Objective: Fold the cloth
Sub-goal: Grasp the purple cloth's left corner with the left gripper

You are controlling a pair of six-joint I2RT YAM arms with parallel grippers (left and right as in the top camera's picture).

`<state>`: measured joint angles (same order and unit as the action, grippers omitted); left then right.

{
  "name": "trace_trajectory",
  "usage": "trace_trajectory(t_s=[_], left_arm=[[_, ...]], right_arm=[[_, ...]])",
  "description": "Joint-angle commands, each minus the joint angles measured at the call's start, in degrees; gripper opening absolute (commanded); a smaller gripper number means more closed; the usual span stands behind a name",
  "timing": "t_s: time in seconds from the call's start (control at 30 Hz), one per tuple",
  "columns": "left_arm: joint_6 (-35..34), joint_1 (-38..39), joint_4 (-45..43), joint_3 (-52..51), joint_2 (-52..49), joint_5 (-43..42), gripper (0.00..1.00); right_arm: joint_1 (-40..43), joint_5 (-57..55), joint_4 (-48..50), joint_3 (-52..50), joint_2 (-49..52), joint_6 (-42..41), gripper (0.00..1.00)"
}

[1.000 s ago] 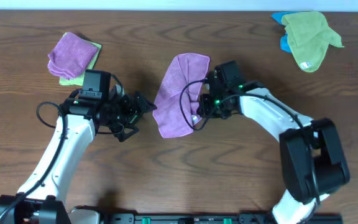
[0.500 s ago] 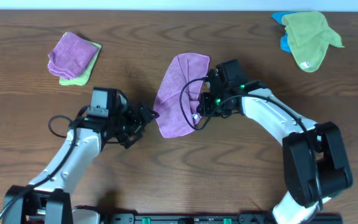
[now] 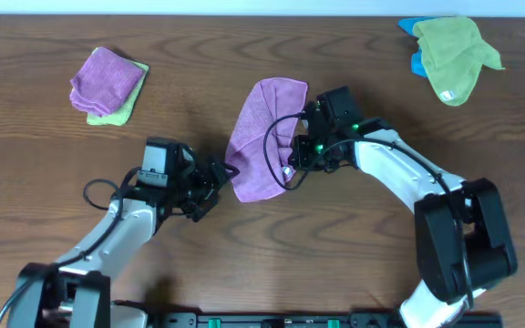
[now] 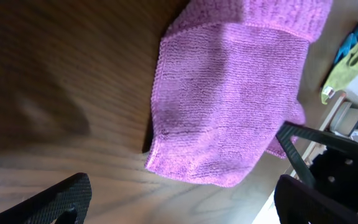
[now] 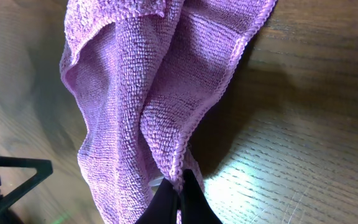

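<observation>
The left gripper pinches the purple cloth by its free corner (image 3: 241, 199) (image 4: 151, 163) next, opposite the hem in my right gripper, to spread the cloth.
A purple cloth (image 3: 261, 137) lies partly folded in the middle of the table. My right gripper (image 3: 292, 164) is shut on its right edge; the right wrist view shows the black fingertips (image 5: 179, 190) pinching the cloth's hem (image 5: 160, 99), which hangs in folds. My left gripper (image 3: 215, 178) is open and empty, just left of the cloth's lower left corner. In the left wrist view the cloth (image 4: 229, 106) lies ahead of the spread fingers (image 4: 185, 199), apart from them.
A purple cloth on a green one (image 3: 108, 84) sits folded at the back left. A green cloth over a blue one (image 3: 449, 50) lies at the back right. The brown wooden table (image 3: 244, 255) is bare in front.
My left arm has moved right and nearer the front, bringing its open gripper close to the cloth's lower left corner. The right gripper and the cloth have stayed still.
</observation>
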<state>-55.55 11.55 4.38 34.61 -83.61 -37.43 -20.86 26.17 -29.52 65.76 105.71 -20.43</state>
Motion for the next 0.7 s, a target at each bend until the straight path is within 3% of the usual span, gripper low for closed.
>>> trace_trajectory(t_s=[0.0,0.6,0.67], left_arm=[[-1.3,0.6,-2.1,-0.4,-3.1,0.2,0.95],[-9.3,6.2,-19.3,-0.4,-13.6,-2.0,0.95],[-9.5,6.5,-19.5,-0.4,-13.7,-1.5,1.00]], right_arm=[[0.3,1.1,0.0,0.0,-1.2,-0.8,0.01],[0.3,1.5,-0.1,0.0,-1.2,-0.8,0.01],[0.3,1.5,-0.1,0.0,-1.2,-0.8,0.01]])
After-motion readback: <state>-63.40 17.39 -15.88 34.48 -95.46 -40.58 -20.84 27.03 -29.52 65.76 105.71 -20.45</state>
